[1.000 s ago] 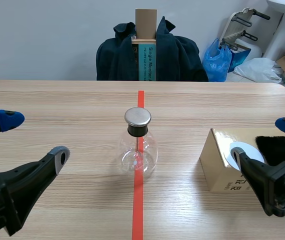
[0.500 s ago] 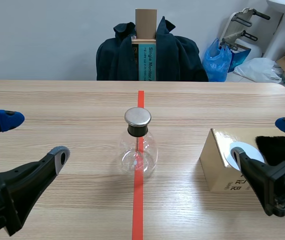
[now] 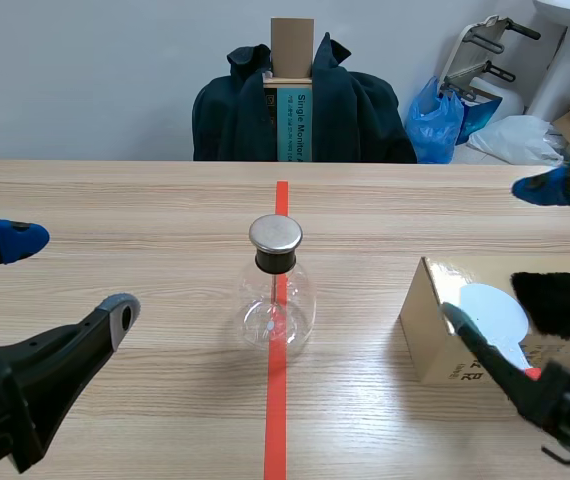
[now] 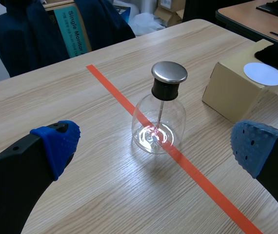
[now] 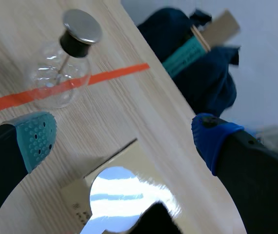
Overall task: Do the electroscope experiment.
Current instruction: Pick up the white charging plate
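Observation:
The white disc paddle has to be charged for the electroscope [image 3: 276, 285]. My right gripper should grab the paddle by its thin handle [image 3: 517, 357] next.
The electroscope, a clear glass flask [image 3: 276, 300] with a round metal cap [image 3: 275, 234] and a thin rod inside, stands on the orange tape line at mid-table. To its right sits a tan box [image 3: 427, 325] with a white disc paddle [image 3: 495, 310] and a black fur cloth [image 3: 563, 300] on top. My left gripper [image 3: 65, 275] stands open, left of the flask. In the left wrist view the flask [image 4: 159, 117] is ahead of the open gripper [image 4: 154, 145]. My right gripper [image 3: 500, 255] hangs open over the box; its wrist view shows flask [image 5: 61, 73], paddle [image 5: 124, 195] and open gripper [image 5: 122, 137].
Behind the table's far edge a chair [image 3: 300, 110] carries a dark jacket and a cardboard box with a teal label. A blue bag [image 3: 435, 120] and other clutter lie at the back right. The box [image 4: 231, 92] is close to the table's right edge.
The right gripper has tilted and lifted: its blue-tipped finger rose toward the far side and its near finger shifted left over the box. The left arm and flask stayed put.

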`<act>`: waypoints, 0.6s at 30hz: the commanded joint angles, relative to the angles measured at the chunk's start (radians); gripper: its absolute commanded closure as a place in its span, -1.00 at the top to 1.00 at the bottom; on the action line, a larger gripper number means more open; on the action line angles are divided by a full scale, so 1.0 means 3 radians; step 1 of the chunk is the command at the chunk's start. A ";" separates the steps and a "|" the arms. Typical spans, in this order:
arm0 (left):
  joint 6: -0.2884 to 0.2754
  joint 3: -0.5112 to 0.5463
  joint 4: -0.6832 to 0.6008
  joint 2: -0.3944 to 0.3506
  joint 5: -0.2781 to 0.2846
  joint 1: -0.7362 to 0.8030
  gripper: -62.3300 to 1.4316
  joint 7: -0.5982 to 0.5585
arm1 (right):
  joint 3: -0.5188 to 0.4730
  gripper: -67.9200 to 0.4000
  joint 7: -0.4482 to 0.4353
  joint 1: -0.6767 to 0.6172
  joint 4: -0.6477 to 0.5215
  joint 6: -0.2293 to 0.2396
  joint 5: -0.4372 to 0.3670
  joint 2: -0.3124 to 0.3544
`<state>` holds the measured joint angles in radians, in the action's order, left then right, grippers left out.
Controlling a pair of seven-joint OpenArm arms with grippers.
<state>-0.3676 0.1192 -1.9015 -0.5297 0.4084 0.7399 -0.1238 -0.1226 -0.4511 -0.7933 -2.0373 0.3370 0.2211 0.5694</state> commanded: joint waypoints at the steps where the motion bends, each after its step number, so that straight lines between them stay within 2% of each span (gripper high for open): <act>1: -0.0003 0.0009 -0.0074 -0.0009 0.0017 0.0017 1.00 -0.0047 | -0.0011 0.66 -0.0211 -0.0122 -0.0071 -0.0029 0.0271 0.0031; 4: -0.0003 0.0009 -0.0074 -0.0009 -0.0039 0.0017 1.00 -0.0047 | -0.0011 0.66 -0.0571 -0.0319 -0.0069 -0.0329 0.0907 0.0029; 8: -0.0003 0.0009 -0.0074 -0.0009 -0.0065 0.0017 1.00 -0.0047 | -0.0011 0.66 -0.0730 -0.0566 -0.0010 -0.0813 0.1521 0.0029; 12: -0.0003 0.0009 -0.0074 -0.0009 -0.0102 0.0017 1.00 -0.0047 | -0.0003 0.66 -0.0843 -0.0715 0.0249 -0.1239 0.1884 0.0023; 16: -0.0003 0.0009 -0.0074 -0.0009 -0.0103 0.0017 1.00 -0.0047 | -0.0003 0.66 -0.0961 -0.0727 0.0679 -0.1651 0.2089 -0.0056; 18: -0.0003 0.0009 -0.0074 -0.0009 -0.0103 0.0017 1.00 -0.0047 | -0.0003 0.66 -0.0964 -0.0727 0.0885 -0.1804 0.2195 -0.0106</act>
<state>-0.3676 0.1192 -1.9015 -0.5297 0.3679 0.7399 -0.1238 -0.1223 -0.7361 -1.0168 -1.7668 -0.1913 0.8845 0.5449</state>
